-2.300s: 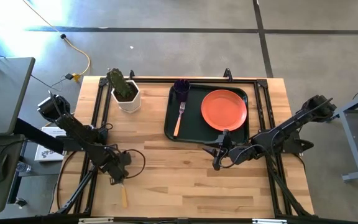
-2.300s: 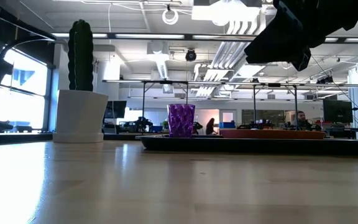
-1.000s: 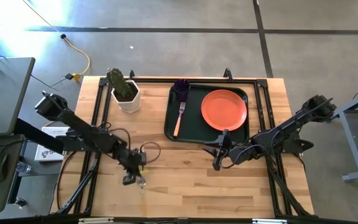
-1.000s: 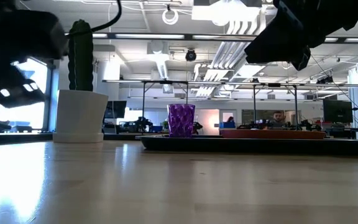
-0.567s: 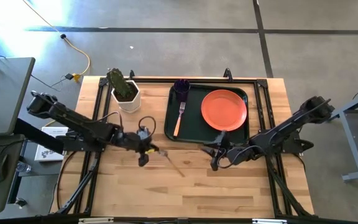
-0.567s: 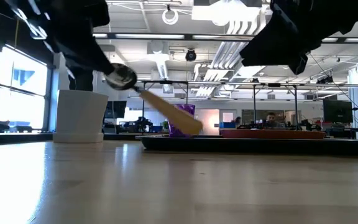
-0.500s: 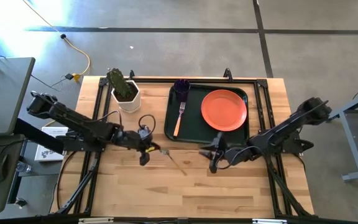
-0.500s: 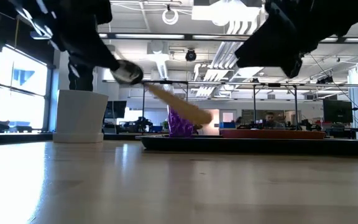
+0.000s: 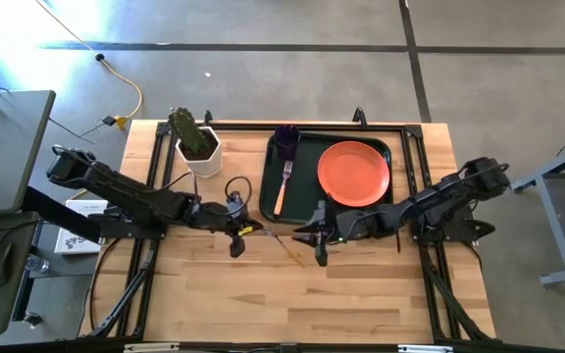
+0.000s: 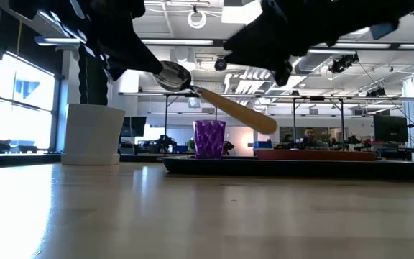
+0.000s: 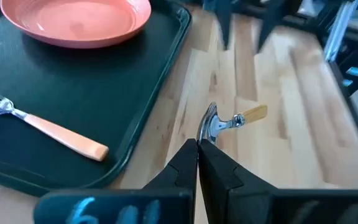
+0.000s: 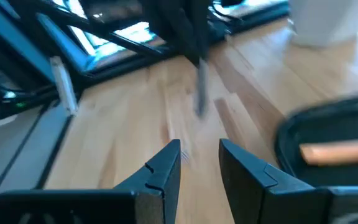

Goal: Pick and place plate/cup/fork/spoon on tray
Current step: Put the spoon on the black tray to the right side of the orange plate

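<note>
The right gripper grabs the spoon by its metal part next, to put the spoon onto the tray beside the fork.
The spoon hangs above the wood table, just near of the dark green tray, and my left gripper is shut on its bowl end. In the low view the spoon slopes down from the silver bowl to the yellow-orange handle. My right gripper stands open close to the handle's free end, apart from it. On the tray lie the orange-red plate, the purple cup and the fork. My left gripper pinches the spoon's silver bowl between its two fingers, at their free ends. The spoon is lifted clear of the table. Its handle points away from the fingers toward the table's right and slopes downward.
A white pot with a green cactus stands at the far left of the table, left of the tray. Black frame rails run along the table's left, far and right sides. Bare wood lies near of both grippers.
My left gripper has carried the spoon up off the table and toward the right and far edges, up to the tray's near rim; the spoon has swung so its handle points right. My right gripper has moved left toward the spoon, staying open.
</note>
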Robot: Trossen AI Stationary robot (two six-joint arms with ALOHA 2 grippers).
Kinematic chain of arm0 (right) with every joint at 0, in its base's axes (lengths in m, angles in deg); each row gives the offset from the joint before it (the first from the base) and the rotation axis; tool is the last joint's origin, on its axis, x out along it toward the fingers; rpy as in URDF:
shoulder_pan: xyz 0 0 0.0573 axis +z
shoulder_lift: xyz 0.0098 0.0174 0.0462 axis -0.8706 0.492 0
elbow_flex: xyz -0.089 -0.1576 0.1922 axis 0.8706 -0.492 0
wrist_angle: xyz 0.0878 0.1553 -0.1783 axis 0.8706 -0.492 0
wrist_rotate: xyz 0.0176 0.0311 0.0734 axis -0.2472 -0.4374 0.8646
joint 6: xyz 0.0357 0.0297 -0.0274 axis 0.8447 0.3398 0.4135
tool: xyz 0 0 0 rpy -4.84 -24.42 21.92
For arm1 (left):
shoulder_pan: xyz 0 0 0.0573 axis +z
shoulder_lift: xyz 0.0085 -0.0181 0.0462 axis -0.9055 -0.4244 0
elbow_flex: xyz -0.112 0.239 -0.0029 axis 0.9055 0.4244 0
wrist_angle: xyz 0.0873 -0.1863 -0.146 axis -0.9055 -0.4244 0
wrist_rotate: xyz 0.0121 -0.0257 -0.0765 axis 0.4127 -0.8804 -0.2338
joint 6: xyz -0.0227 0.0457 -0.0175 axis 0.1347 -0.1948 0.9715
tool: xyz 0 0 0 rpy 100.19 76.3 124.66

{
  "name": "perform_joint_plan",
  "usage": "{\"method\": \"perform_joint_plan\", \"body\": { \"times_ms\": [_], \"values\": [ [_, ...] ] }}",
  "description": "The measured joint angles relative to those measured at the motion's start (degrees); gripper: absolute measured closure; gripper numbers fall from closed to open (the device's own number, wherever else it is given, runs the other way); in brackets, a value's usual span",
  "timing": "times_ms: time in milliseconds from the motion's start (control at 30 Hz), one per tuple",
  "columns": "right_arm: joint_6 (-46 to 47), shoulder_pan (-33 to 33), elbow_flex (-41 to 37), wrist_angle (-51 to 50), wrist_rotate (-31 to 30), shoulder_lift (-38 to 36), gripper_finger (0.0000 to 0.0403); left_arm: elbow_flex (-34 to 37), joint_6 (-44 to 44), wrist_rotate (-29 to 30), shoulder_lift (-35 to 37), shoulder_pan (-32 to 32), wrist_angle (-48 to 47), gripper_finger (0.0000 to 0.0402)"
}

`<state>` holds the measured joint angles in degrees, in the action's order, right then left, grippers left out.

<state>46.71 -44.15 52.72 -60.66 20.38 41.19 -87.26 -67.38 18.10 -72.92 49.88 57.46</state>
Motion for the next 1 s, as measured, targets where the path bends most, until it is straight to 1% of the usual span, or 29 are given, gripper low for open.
{"method": "perform_joint_plan", "body": {
  "times_ms": [67, 133, 267, 367, 633, 833, 1000],
  "values": [
    [-1.7, -0.7, 1.8, -0.5, 1.6, 1.1, 0.0301, -0.7, -1.5, 0.0, -1.3, 0.4, 0.3, 0.0401],
    [-2.1, -1.3, 4.1, -3.5, 2.3, 2.8, 0.0301, -1.6, -1.9, 0.0, -2.8, 1.0, 1.5, 0.0401],
    [-1.6, -2.2, 8.5, -11.3, 2.4, 5.9, 0.0301, -2.5, -2.3, 0.1, -4.8, 1.7, 1.2, 0.0401],
    [-1.6, -2.3, 11.0, -14.9, 2.0, 7.8, 0.0301, -2.9, -3.0, 0.1, -5.9, 1.7, 1.4, 0.0401],
    [-5.9, -3.6, 14.1, -15.6, -2.3, 8.8, 0.0301, -3.0, -4.4, -1.0, -6.7, 1.6, 1.5, 0.0402],
    [-14.5, -4.0, 14.6, -14.9, -0.4, 8.8, 0.0301, -3.0, -7.2, -1.8, -6.7, 1.4, 2.2, 0.0401],
    [-16.1, -4.6, 14.6, -14.7, 2.3, 8.8, 0.0302, -3.0, -8.8, -1.8, -6.7, 1.4, 4.8, 0.0401]
  ]
}}
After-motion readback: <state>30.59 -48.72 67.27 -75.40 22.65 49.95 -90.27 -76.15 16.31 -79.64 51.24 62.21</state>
